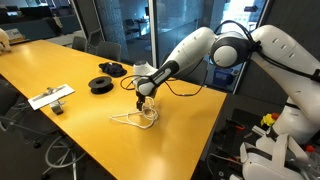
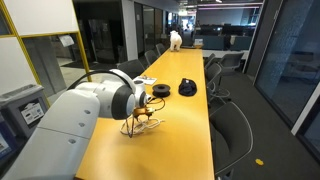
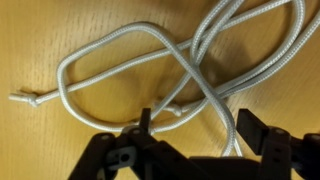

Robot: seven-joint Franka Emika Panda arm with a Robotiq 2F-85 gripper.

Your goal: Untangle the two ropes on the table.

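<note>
My gripper should close on the piece of rope now, because the piece of rope runs between my open fingers in the wrist view.
Two thin whitish ropes point(image 3: 150, 60) lie crossed and looped on the yellow-orange table point(image 3: 60, 30); a knotted end lies at the left in the wrist view. In an exterior view the ropes point(image 1: 132, 120) form a loop away from the table's edges, and they also show in an exterior view point(image 2: 137, 125). My gripper point(image 3: 195, 130) is open, low over the tangle, its two dark fingers straddling rope strands that pass between them. It shows in both exterior views point(image 1: 147, 97) point(image 2: 143, 113). It is not closed on the strands.
One black round spool stands further along the table point(image 1: 60, 65), also in an exterior view point(image 2: 186, 88). A flat white-grey strip point(image 1: 50, 96) lies near the table's edge. Office chairs point(image 2: 235, 125) line the table's side.
</note>
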